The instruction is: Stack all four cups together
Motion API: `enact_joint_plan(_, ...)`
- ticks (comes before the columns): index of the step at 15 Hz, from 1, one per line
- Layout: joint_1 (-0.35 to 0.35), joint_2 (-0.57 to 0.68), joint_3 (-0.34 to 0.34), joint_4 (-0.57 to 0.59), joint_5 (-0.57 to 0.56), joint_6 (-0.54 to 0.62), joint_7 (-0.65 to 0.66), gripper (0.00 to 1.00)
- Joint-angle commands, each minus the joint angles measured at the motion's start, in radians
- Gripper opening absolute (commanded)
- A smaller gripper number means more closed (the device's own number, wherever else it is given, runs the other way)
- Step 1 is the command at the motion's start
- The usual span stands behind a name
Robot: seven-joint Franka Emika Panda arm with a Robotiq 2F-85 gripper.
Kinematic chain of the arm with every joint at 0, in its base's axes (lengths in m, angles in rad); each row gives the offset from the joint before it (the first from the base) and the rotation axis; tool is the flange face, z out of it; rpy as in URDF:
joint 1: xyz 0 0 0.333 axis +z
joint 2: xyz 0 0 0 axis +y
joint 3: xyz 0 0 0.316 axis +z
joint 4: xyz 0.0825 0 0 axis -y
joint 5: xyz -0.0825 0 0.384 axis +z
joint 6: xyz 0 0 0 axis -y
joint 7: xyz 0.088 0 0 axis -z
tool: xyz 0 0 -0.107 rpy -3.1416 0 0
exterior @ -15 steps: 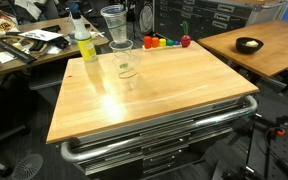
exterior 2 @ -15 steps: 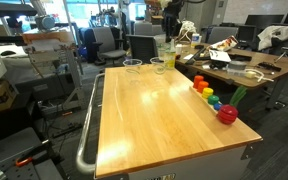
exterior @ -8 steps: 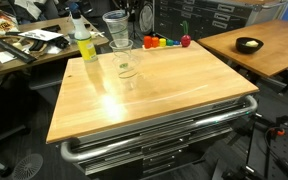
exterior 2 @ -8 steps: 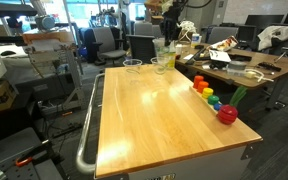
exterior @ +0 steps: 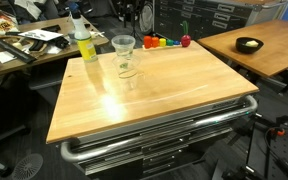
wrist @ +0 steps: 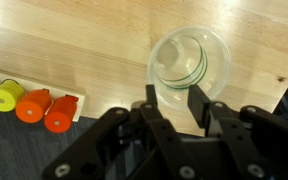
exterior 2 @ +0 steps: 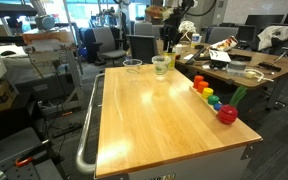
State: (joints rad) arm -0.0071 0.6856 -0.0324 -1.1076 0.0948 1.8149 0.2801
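My gripper grabs the nested clear cups by the near edge of their rim next, leaving their base free to stack into the single clear cup.
A clear cup [exterior: 122, 46] stands upright at the far side of the wooden table, apparently nested on other clear cups; it also shows in the other exterior view [exterior 2: 160, 65]. A single clear cup [exterior: 127, 72] stands apart nearby and shows in both exterior views [exterior 2: 132, 66]. My gripper [exterior: 124, 17] hangs just above the nested cups [exterior 2: 167, 35]. In the wrist view its fingers [wrist: 174, 96] are spread at the near edge of the cup's rim [wrist: 189, 60], and I see rings of nested cups inside.
A spray bottle with yellow liquid [exterior: 84, 40] stands beside the cups. Coloured toy pieces [exterior: 160, 42] lie along the table's edge [exterior 2: 209, 95], also in the wrist view [wrist: 24, 100]. A black bowl [exterior: 248, 44] sits on another table.
The cup that was held high above the standing cups has come down onto them. The gripper now sits above it with its fingers apart.
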Motion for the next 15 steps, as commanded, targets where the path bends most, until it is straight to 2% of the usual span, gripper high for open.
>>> enact_joint_plan(1,-0.004,-0.020,0.000,-0.020,-0.003,0.019,-0.029,0.70)
enact_joint_plan(5,0.006,-0.017,-0.018,-0.036,-0.043,0.042,-0.034,0.99)
enact_joint_plan(6,0.007,-0.014,-0.020,-0.040,-0.051,0.045,-0.033,1.00)
enact_joint_plan(13,0.023,0.001,-0.017,-0.098,-0.092,0.065,-0.023,1.00)
enact_joint_plan(14,0.026,0.003,-0.017,-0.104,-0.092,0.066,-0.023,0.98)
enact_joint_plan(15,0.028,0.006,-0.017,-0.108,-0.092,0.066,-0.022,0.74)
